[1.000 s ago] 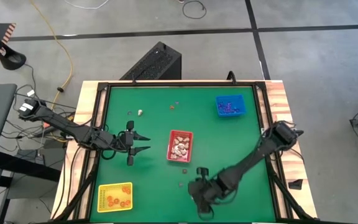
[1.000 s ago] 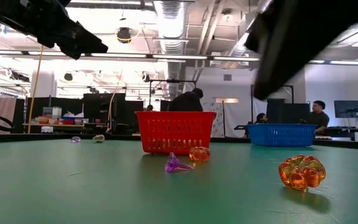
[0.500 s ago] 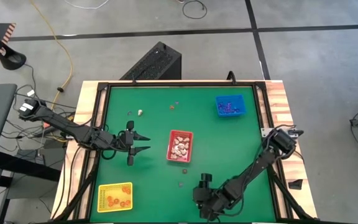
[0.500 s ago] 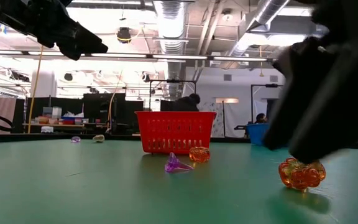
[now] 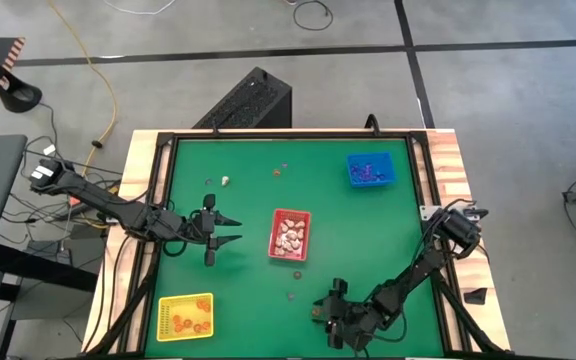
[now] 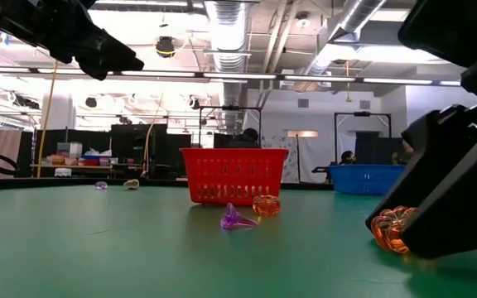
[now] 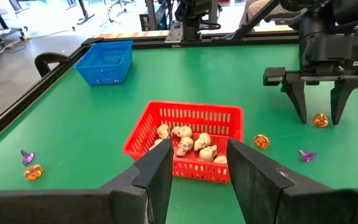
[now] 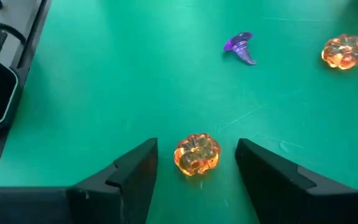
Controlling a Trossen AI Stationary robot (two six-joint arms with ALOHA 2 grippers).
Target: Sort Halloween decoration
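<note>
My right gripper's fingers reach down level with the pumpkin, so closing now would catch it. It is time for my right gripper to close on the orange pumpkin (image 8: pixel 197 154).
An orange pumpkin trinket (image 8: pixel 196 155) lies on the green mat near the table's near edge. My right gripper (image 8: pixel 197 147) is open and low over the mat, one finger on each side of the pumpkin with a gap on both sides; the left wrist view shows the same (image 7: pixel 319 106). A purple witch-hat trinket (image 8: pixel 239 46) and a second pumpkin (image 8: pixel 344 51) lie beyond it, close to the red tray (image 5: pixel 289 234) of cream skulls (image 7: pixel 188 142). My left gripper (image 5: pixel 236 230) hangs open above the mat, left of the red tray, with nothing between its fingers.
A blue tray (image 5: pixel 370 169) with purple pieces stands far right, and a yellow tray (image 5: pixel 185 316) with orange pieces near left. A few loose trinkets (image 5: pixel 226 181) lie by the far edge. A black frame (image 5: pixel 158 200) borders the mat.
My right gripper has come down toward the mat and the table's near edge, tipping as it went. Its fingers now stand on either side of the orange pumpkin. The pumpkin has not moved.
</note>
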